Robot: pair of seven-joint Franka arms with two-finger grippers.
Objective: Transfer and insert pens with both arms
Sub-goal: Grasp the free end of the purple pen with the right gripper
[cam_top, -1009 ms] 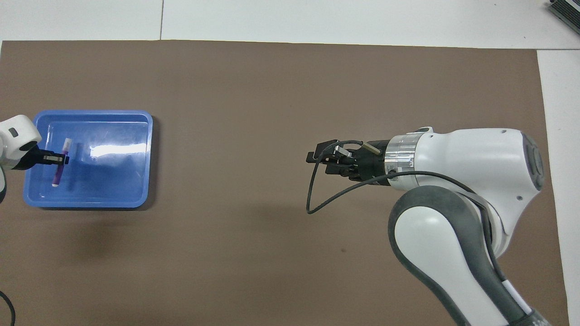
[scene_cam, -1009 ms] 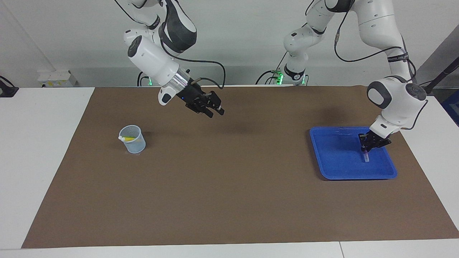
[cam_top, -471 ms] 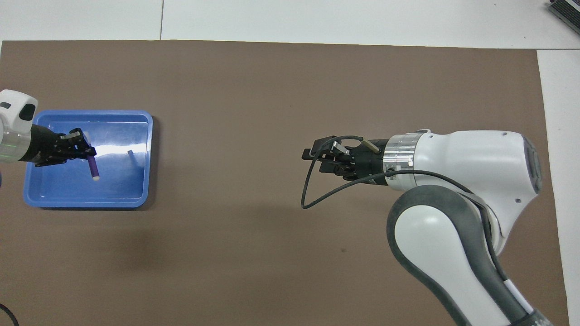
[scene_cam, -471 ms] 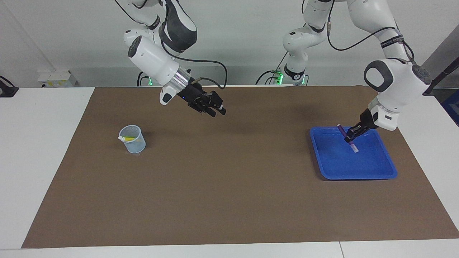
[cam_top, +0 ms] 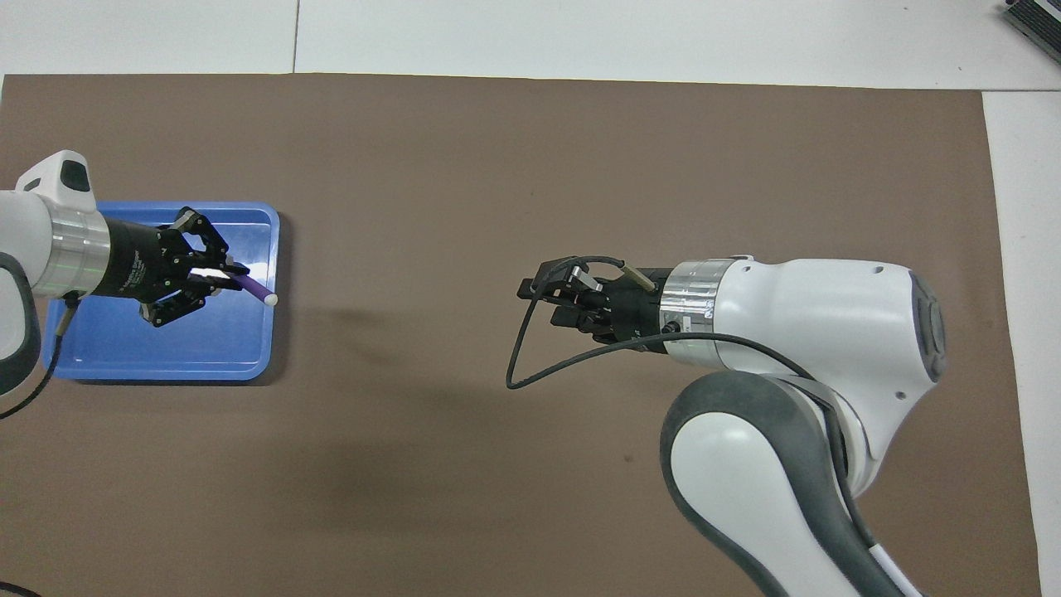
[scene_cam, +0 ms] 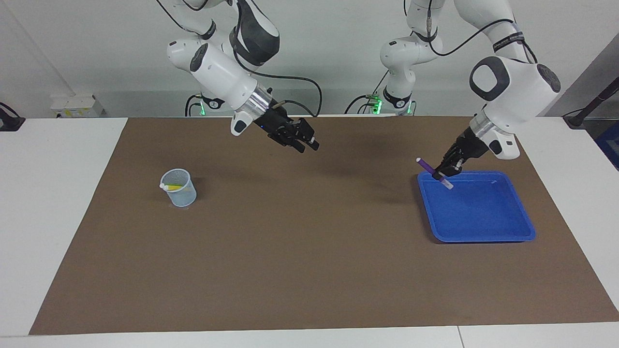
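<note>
Next, my right gripper grabs the purple pen (scene_cam: 426, 166) by its loose end jutting past my left gripper's fingers, since those fingers cover the middle of the pen.
My left gripper (scene_cam: 441, 174) (cam_top: 234, 278) is shut on the purple pen (scene_cam: 426, 166) (cam_top: 258, 291) and holds it in the air over the blue tray (scene_cam: 483, 238) (cam_top: 166, 371), above the tray's edge toward the table's middle. The pen is tilted, with its whitish end pointing out past the fingers. Over the middle of the brown mat, my right gripper (scene_cam: 307, 144) (cam_top: 535, 290) hangs open and holds nothing. A yellow pen (scene_cam: 173, 186) lies inside the translucent cup (scene_cam: 180, 193), its whitish end at the rim.
The cup stands on the mat toward the right arm's end of the table and is covered by the right arm in the overhead view. The brown mat (scene_cam: 300, 251) covers most of the white table.
My left gripper has lifted the purple pen off the tray floor and carried it toward the table's middle, turning it. The right gripper has shifted slightly toward the left arm's end.
</note>
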